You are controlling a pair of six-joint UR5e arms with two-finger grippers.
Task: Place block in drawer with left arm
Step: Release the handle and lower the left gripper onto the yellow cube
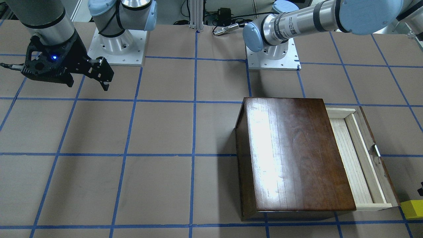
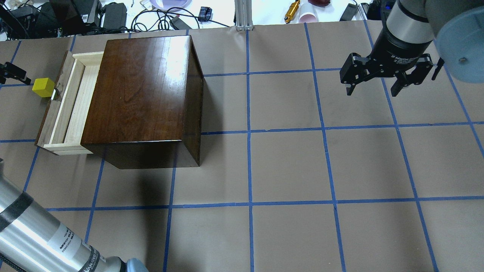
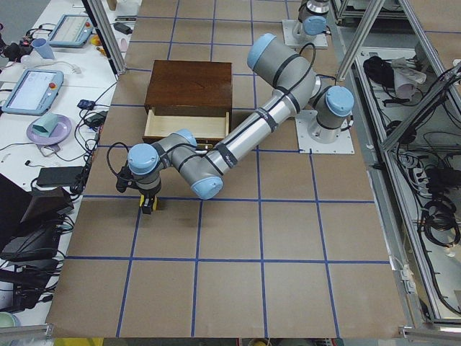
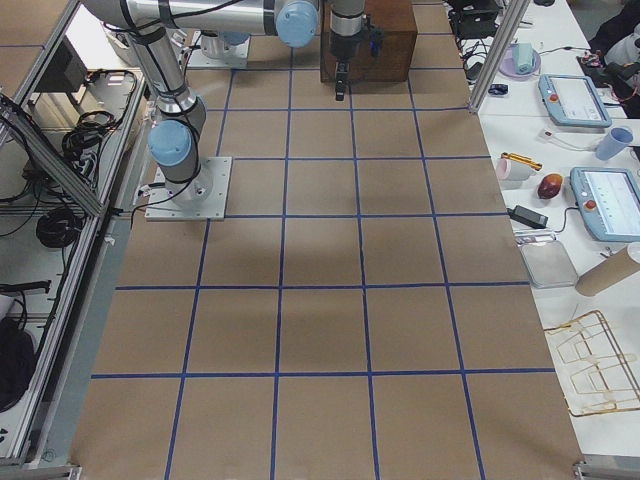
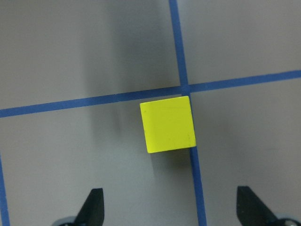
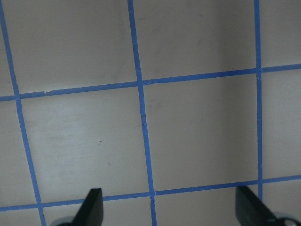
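My left gripper grabs the yellow block by its opposite sides next, to place it in the open drawer [image 1: 354,158].
The yellow block [image 5: 168,124] lies on the brown table at a crossing of blue tape lines, just outside the drawer's dark front panel [image 2: 49,113]. It also shows in the overhead view [image 2: 43,87] and the front view [image 1: 412,209]. My left gripper [image 5: 171,205] hovers over the block, open and empty, with a fingertip on each side. Only its edge [image 2: 11,73] shows in the overhead view. The drawer [image 2: 72,102] stands pulled out of the dark cabinet [image 2: 140,90] and looks empty. My right gripper [image 2: 372,91] is open and empty, far from the cabinet.
The drawer's metal knob [image 2: 55,95] sticks out close to the block. The left arm's forearm [image 2: 41,238] crosses the near left corner of the table. Cables and clutter [image 2: 113,15] lie beyond the table's far edge.
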